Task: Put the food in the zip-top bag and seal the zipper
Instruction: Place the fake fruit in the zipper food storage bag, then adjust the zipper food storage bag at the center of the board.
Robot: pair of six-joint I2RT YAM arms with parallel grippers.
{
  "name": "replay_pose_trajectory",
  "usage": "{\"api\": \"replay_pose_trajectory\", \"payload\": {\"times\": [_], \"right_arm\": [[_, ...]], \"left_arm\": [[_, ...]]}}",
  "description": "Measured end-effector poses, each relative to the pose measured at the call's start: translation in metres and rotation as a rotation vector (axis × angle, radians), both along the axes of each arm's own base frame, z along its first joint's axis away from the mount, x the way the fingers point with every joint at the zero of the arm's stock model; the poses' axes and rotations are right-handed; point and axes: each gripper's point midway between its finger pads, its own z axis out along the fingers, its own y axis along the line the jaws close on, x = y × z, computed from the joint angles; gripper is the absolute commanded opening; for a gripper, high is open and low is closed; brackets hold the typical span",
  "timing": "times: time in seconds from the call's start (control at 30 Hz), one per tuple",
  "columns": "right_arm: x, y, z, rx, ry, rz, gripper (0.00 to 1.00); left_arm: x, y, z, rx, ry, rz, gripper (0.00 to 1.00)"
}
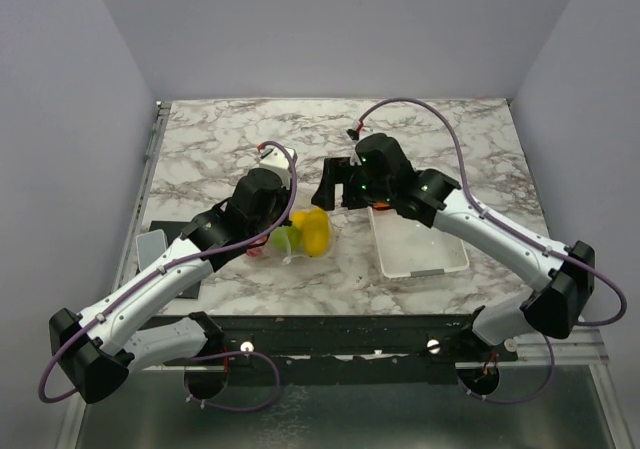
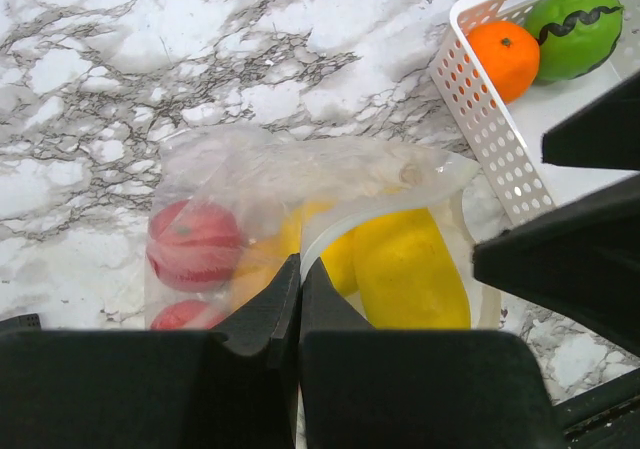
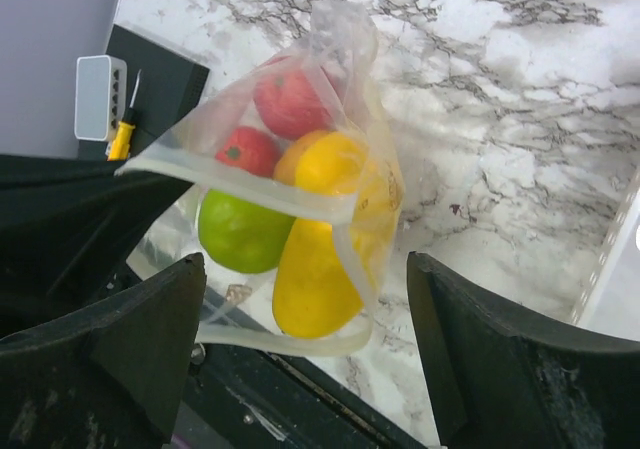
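I need to lift open the zip-top bag's tray-side mouth edge (image 1: 331, 225) (image 3: 350, 241) with my right gripper next, so that the food can settle inside.
The zip-top bag (image 1: 300, 237) lies at the table's middle with its mouth facing the near edge. It holds some of the food: red fruits (image 2: 195, 244), a long yellow one (image 3: 320, 269) and a green one (image 3: 243, 231). My left gripper (image 2: 300, 269) is shut on the zipper (image 2: 375, 209) strip at the upper mouth edge and holds the mouth lifted apart. My right gripper (image 3: 305, 259) is open and hangs over the mouth, one finger on each side of the yellow fruit, touching nothing. An orange (image 2: 505, 59) and a dark-striped green ball (image 2: 575, 29) lie in the white tray (image 2: 480, 119).
The white tray (image 1: 420, 254) stands right of the bag, partly under my right arm. At the table's left near corner a dark pad (image 1: 165, 241) carries a small white box (image 3: 100, 97) and a yellow-handled tool (image 3: 122, 134). A black rail (image 1: 340, 329) runs along the near edge.
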Motion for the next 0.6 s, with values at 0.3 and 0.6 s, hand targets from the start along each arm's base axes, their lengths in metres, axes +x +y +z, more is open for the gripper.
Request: {"api": "replay_pose_trajectory", "payload": {"times": [0.3,0.6], "right_arm": [[-0.034,-0.03,-0.032,0.067,0.07,-0.063,0.7],[-0.046,-0.037,-0.066,0.103,0.14,-0.107,0.56]], "left_arm": [[0.0,0.0,0.0,0.0,0.0,0.0,0.0],[0.0,0.0,0.0,0.0,0.0,0.0,0.0]]}}
